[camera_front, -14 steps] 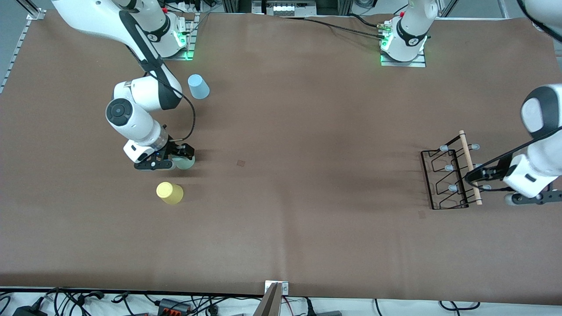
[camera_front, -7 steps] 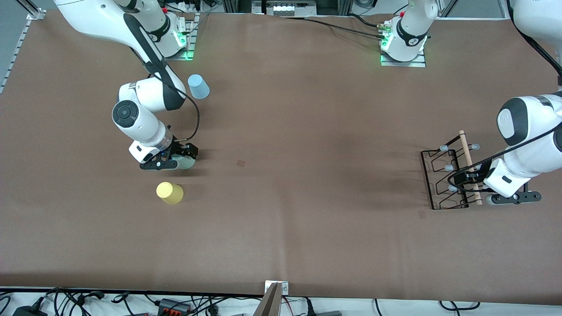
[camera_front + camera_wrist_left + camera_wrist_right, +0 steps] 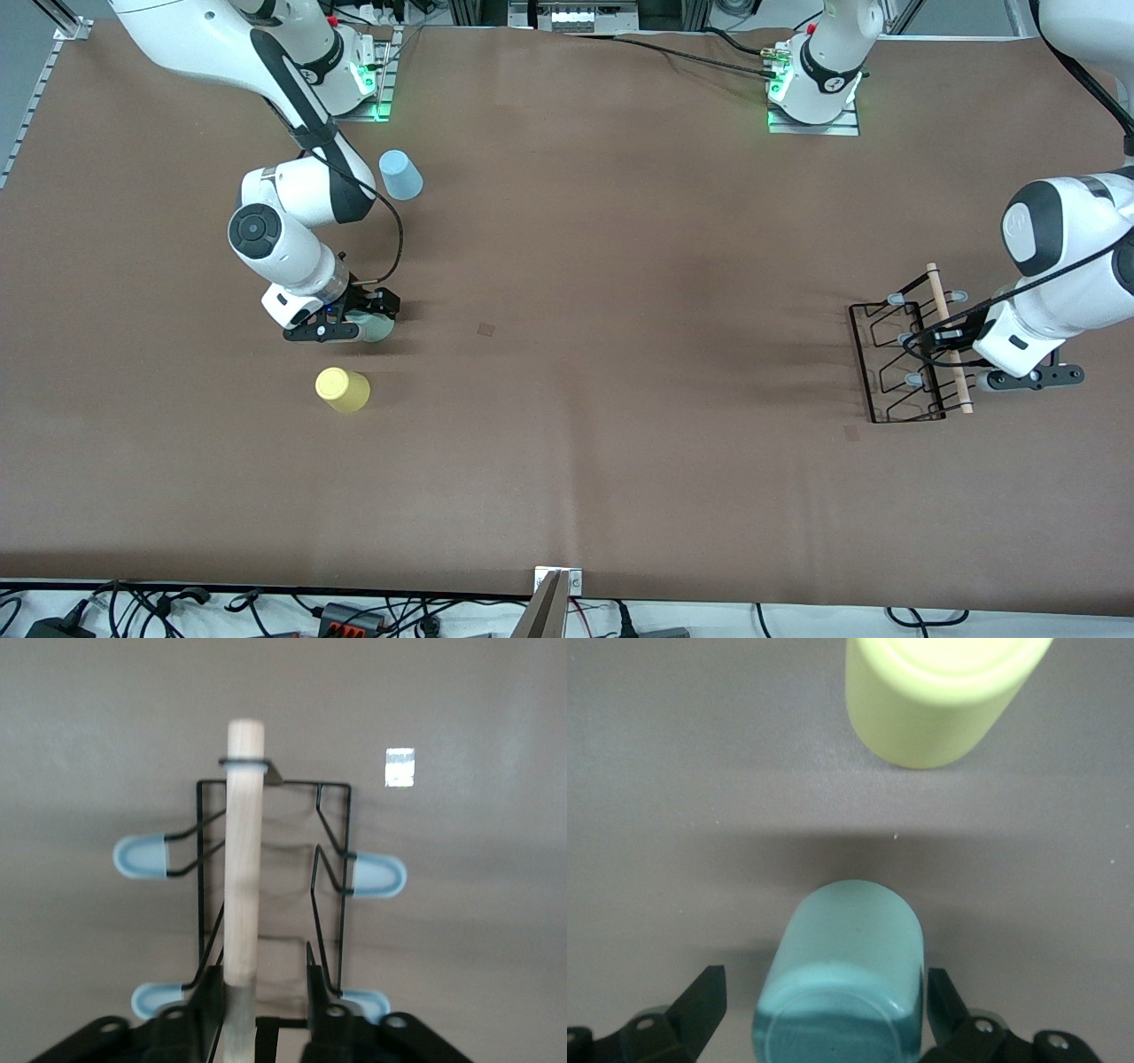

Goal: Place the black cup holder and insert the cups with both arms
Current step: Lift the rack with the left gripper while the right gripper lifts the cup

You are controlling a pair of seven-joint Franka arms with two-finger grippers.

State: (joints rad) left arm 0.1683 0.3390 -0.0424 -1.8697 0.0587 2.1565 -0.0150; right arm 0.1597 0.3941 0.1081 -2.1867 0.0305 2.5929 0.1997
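My right gripper is ready to close on the sage green cup. Its fingers are on either side of the cup in the right wrist view.
The black cup holder (image 3: pixel 899 359) lies flat near the left arm's end of the table, its wooden rod (image 3: pixel 243 859) uppermost. My left gripper (image 3: pixel 944 351) is low over it and open, straddling the rod (image 3: pixel 262 979). One finger touches the rod and the other stands a little apart. My right gripper (image 3: pixel 359 324) is open around the sage green cup (image 3: pixel 842 974), with a gap at each finger (image 3: pixel 824 992). The yellow cup (image 3: pixel 343 389) stands nearer the front camera than the green cup (image 3: pixel 381 330). The light blue cup (image 3: pixel 401 175) stands farther back.
Brown cloth covers the table (image 3: pixel 602 372). A small white tag (image 3: pixel 400 767) lies on the cloth by the rack. Cables and a metal bracket (image 3: pixel 556 585) run along the table's front edge. The arm bases (image 3: pixel 813 89) sit at the back edge.
My left gripper has moved in from the table's end to over the rack's rod, and its jaws have narrowed around it. My right gripper shifted slightly onto the green cup.
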